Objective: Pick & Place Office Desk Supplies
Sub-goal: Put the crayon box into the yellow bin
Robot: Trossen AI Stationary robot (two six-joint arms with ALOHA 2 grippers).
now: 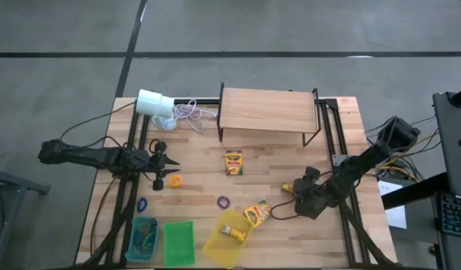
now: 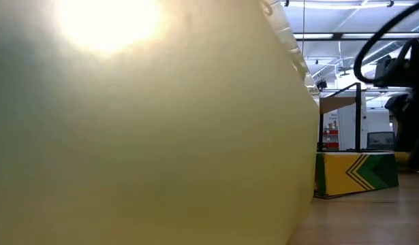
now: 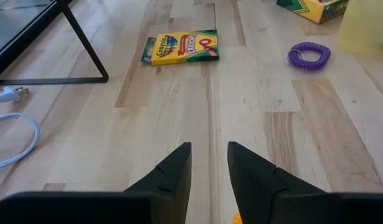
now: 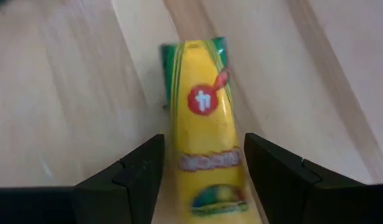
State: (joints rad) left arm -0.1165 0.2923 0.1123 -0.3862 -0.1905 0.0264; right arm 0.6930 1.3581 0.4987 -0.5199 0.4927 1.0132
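The crayon box needs to go into the yellow bin [image 1: 215,246]. My right gripper will next grab the box by its lower half, below the red label.
A yellow-and-green crayon box [image 4: 202,124] lies on the wooden table next to the yellow bin [image 1: 215,246]. My right gripper [image 4: 203,149] is open and slants down over it, one finger on either side along the box's length; I cannot tell whether either finger touches it. In the high view this box [image 1: 258,213] lies just left of my right gripper [image 1: 296,190]. My left gripper [image 1: 170,166] waits at the table's left, its fingers a little apart with nothing between them. Near it lies an orange band [image 1: 175,181]. A second crayon box [image 1: 234,161] lies mid-table.
A purple loop [image 1: 223,201] and a blue loop [image 1: 142,203] lie on the table. Green [image 1: 179,241] and blue [image 1: 142,236] bins stand at the near edge. A wooden riser [image 1: 267,111] and a white cylinder [image 1: 154,103] with its cord stand at the back. The yellow bin's wall [image 2: 141,136] fills most of the low view.
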